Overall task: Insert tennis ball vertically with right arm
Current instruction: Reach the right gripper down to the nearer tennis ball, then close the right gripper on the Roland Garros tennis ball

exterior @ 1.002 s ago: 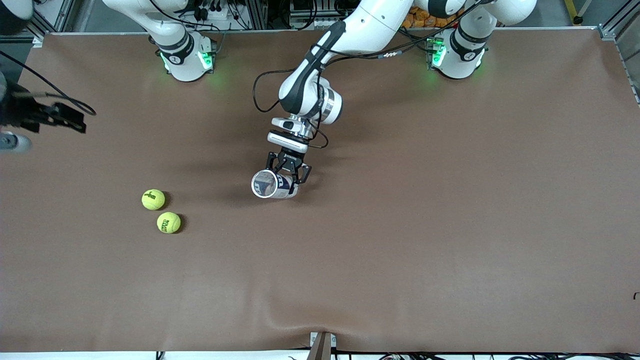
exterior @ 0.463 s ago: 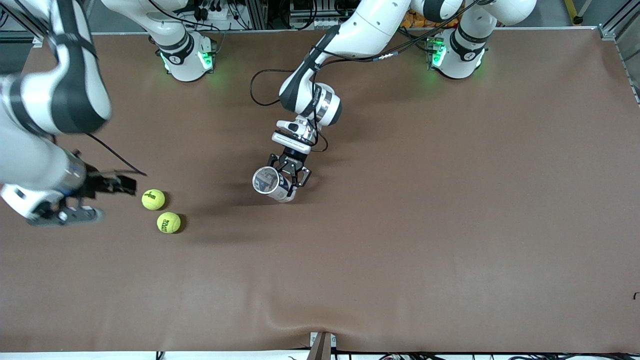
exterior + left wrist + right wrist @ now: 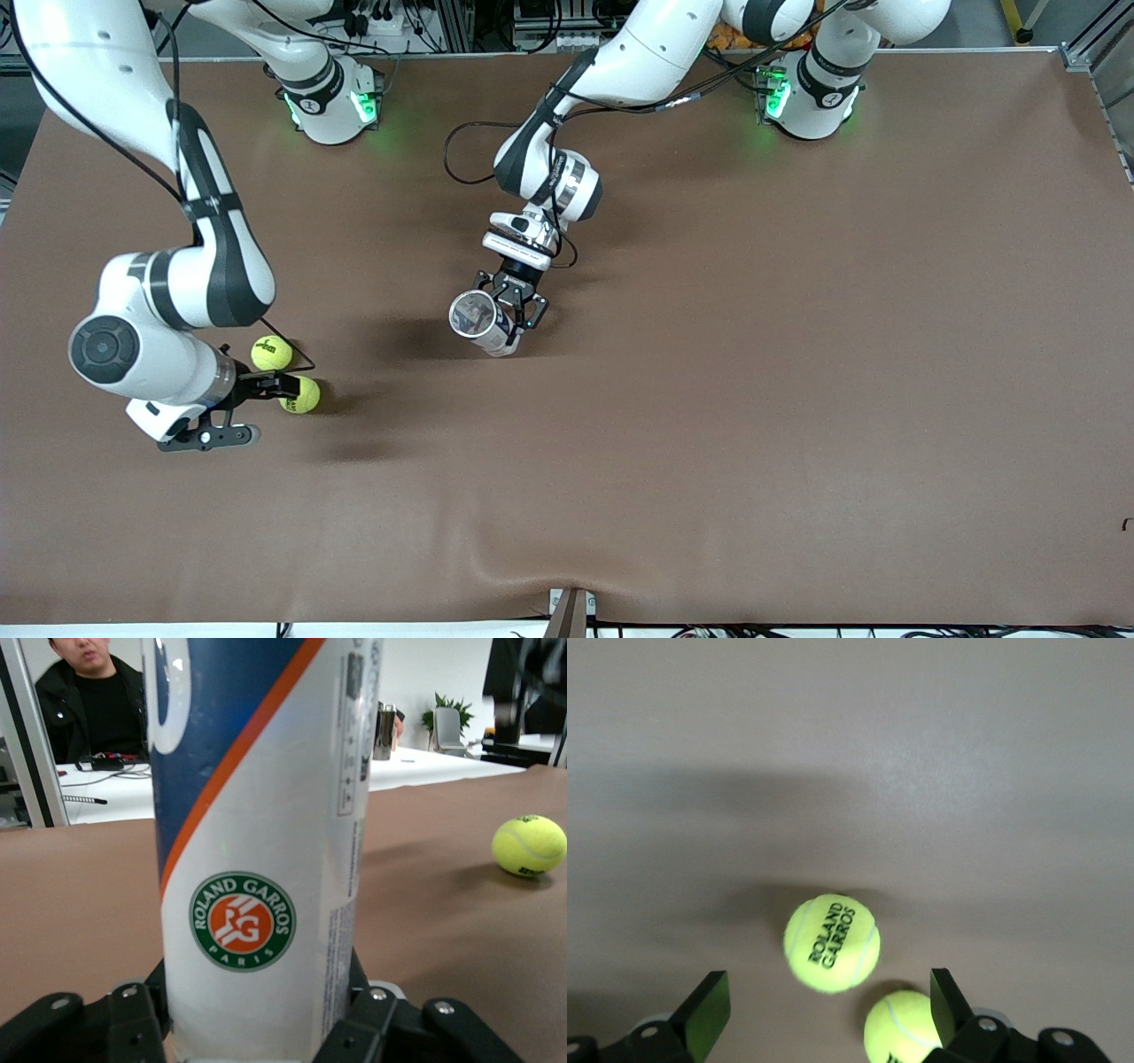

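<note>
The tennis ball needs to go into the open can (image 3: 478,321), so my right gripper should next grab it by its felt sides on either side of the lettering (image 3: 305,394).
Two yellow tennis balls lie side by side near the right arm's end of the table, one (image 3: 271,353) farther from the front camera and one (image 3: 301,396) nearer. My right gripper (image 3: 276,383) is open and empty, low over them, and partly hides the nearer ball. In the right wrist view one ball (image 3: 831,943) lies ahead between the fingers and the other (image 3: 902,1029) sits close to one finger (image 3: 950,999). My left gripper (image 3: 516,308) is shut on a white and blue tennis ball can (image 3: 478,321) at the table's middle, its open mouth up. The can (image 3: 257,842) fills the left wrist view.
The brown table cover (image 3: 709,399) is bare apart from these things. The arm bases (image 3: 323,106) stand along the table's edge farthest from the front camera. One ball (image 3: 529,845) also shows in the left wrist view.
My right arm has swung in from the table's edge at its own end and come down over the two balls. My left gripper has shifted slightly and tipped the can more upright.
</note>
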### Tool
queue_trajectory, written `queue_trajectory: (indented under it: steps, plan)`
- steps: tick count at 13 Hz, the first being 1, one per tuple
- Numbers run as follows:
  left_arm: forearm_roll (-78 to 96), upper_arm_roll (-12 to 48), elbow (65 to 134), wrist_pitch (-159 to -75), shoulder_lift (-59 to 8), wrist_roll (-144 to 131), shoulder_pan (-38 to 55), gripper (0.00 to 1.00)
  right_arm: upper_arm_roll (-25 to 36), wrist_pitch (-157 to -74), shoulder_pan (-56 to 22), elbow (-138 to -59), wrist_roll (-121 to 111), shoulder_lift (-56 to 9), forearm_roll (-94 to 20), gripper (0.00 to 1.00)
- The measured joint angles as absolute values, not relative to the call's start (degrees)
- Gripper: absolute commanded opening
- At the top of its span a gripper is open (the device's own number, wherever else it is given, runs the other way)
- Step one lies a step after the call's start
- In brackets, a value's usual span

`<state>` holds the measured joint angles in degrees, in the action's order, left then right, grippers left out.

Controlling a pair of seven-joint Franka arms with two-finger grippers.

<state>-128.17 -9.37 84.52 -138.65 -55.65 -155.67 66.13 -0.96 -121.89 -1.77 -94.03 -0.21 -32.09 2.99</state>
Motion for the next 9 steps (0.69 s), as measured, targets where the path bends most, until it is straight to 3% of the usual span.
queue_trajectory:
  steps: [4,9]
  plan:
    - [-128.65,-8.92,84.53,-137.32,-55.97,-155.74,66.17,0.74,-1.16,-127.18,-1.85,-95.20,-0.29,-36.60,2.26,1.00]
    - [-132.86,-8.46,84.66,-134.74,-56.79,-156.69,66.15,0.75,-1.10,-127.68,-1.86,-95.96,-0.30,-37.96,2.33,1.00]
